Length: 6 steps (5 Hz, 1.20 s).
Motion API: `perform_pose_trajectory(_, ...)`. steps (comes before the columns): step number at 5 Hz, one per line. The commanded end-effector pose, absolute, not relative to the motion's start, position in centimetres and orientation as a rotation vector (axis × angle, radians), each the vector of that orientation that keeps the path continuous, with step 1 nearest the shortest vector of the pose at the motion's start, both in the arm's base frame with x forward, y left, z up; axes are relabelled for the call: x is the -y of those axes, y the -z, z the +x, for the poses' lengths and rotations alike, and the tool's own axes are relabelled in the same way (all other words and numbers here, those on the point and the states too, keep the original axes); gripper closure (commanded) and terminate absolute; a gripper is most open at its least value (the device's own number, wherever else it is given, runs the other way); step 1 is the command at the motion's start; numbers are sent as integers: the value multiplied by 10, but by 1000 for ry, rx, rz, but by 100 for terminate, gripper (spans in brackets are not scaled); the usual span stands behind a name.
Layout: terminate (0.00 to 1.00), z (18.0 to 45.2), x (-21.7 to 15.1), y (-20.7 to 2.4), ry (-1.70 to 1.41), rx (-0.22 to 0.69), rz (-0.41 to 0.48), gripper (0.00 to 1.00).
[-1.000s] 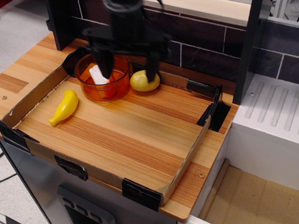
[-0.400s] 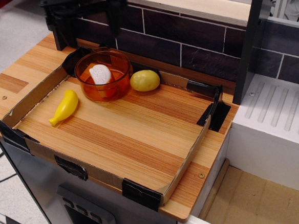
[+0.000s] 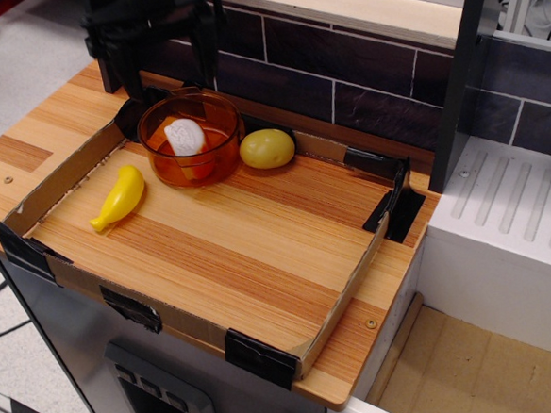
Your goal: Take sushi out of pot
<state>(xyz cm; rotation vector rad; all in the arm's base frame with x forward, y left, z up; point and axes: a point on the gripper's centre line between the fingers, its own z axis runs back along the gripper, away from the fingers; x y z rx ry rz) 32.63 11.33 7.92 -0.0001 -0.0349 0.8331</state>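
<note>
I need to pick up the sushi next by its white rice part (image 3: 185, 136), using my gripper, so that it comes out of the orange pot (image 3: 193, 161).
The sushi (image 3: 185, 135) lies in the orange translucent pot (image 3: 193, 161), white rice side showing, with an orange layer under it. The pot stands at the back left of the cardboard-rimmed wooden tray (image 3: 250, 246). My black gripper (image 3: 172, 74) hangs at the top left, above and just behind the pot, open and empty. Its left finger (image 3: 132, 70) and its right finger stand wide apart on either side of the pot's back rim. Its upper part is cut off by the frame edge.
A yellow lemon-like ball (image 3: 267, 148) rests right of the pot, close to it. A yellow banana-shaped toy (image 3: 119, 198) lies front left of the pot. A dark tiled wall (image 3: 342, 69) stands behind the tray. A white unit (image 3: 513, 218) stands at the right.
The gripper was down around the pot with a finger by the sushi. It has moved left and back, empty. The sushi stays in the pot.
</note>
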Motion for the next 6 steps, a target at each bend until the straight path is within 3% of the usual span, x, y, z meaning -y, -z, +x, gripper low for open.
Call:
perform_pose_trajectory(1, 0, 338, -120, -67, -818, -8, -91, 0)
perform_pose_trajectory(6, 0, 336, -114, -29, -852, -31, -50, 0)
